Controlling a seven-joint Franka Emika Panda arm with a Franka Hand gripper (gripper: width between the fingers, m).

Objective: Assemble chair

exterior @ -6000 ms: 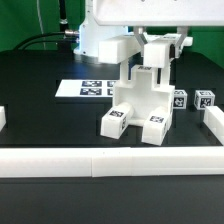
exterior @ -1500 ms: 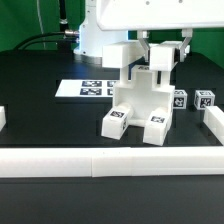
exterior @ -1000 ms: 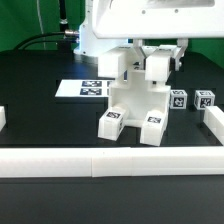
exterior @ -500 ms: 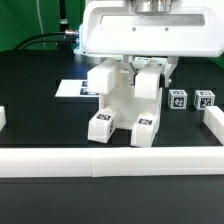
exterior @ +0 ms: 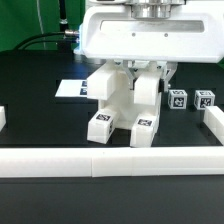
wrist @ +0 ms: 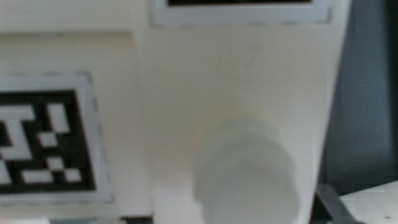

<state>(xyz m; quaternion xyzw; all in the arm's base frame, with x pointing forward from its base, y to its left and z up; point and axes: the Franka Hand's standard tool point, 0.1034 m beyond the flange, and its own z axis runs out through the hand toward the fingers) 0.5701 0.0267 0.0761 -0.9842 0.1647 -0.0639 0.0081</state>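
The white panel sits flush against the chair with its tagged leg (exterior: 101,126) on the black table; I need to open my gripper, and the panel would stand.
The partly built white chair (exterior: 120,95) stands in the middle of the black table. Its two front legs carry tags at their ends (exterior: 100,127) (exterior: 143,130). My gripper (exterior: 143,68) comes straight down onto the chair's top, under the big white hand, and is shut on its upper part. The fingertips are mostly hidden by the hand and the chair. In the wrist view a blurred white chair surface (wrist: 231,110) fills the picture at very close range, with a tag (wrist: 39,140) beside it. Two small tagged white blocks (exterior: 178,99) (exterior: 204,99) lie loose at the exterior view's right.
The marker board (exterior: 70,89) lies flat behind the chair at the exterior view's left. A long white border rail (exterior: 110,160) runs along the front, with a side rail (exterior: 214,125) at the right and a white piece (exterior: 3,117) at the left edge.
The chair has shifted toward the exterior view's left and turned slightly, with the gripper on it. The hand has come lower and now hides the chair's top.
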